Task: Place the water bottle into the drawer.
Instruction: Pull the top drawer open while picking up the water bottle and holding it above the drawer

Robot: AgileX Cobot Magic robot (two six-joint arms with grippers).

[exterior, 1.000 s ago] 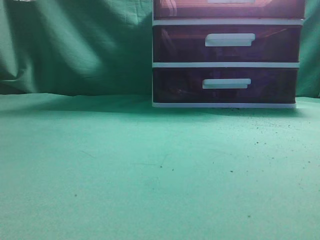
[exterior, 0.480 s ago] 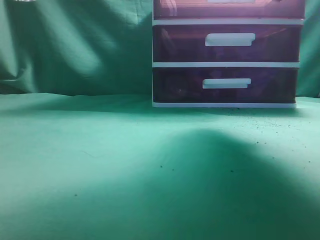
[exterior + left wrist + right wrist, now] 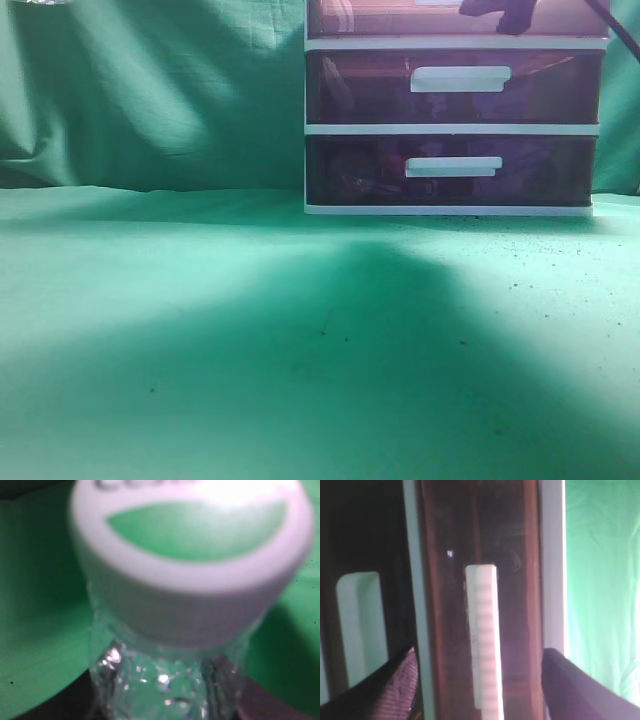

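Observation:
I need to open the top drawer (image 3: 450, 605) for the water bottle, so next I will grab it by its white bar handle (image 3: 483, 625) with my right gripper.
The water bottle (image 3: 192, 555), clear with a big white cap, fills the left wrist view. My left gripper (image 3: 160, 695) is shut on its body, with dark fingers on either side. Only the bottle's end shows in the exterior view, at the top left edge. The drawer (image 3: 380, 18), dark purple-brown, is the top one of the chest and looks closed. My right gripper (image 3: 500, 12) is in front of it at the frame's top edge. In the right wrist view the right gripper (image 3: 485, 695) is open, its fingers either side of the drawer's (image 3: 517, 580) white bar handle (image 3: 482, 640), not touching it.
The white-framed chest (image 3: 455, 129) stands at the back right on a green cloth (image 3: 200, 330). The middle drawer (image 3: 360, 90) and lowest drawer (image 3: 350, 175) are closed. A green backdrop (image 3: 150, 90) hangs behind. A broad shadow lies across the cloth.
My right gripper has come into the exterior view at the top drawer's front. A broad shadow has spread over the cloth.

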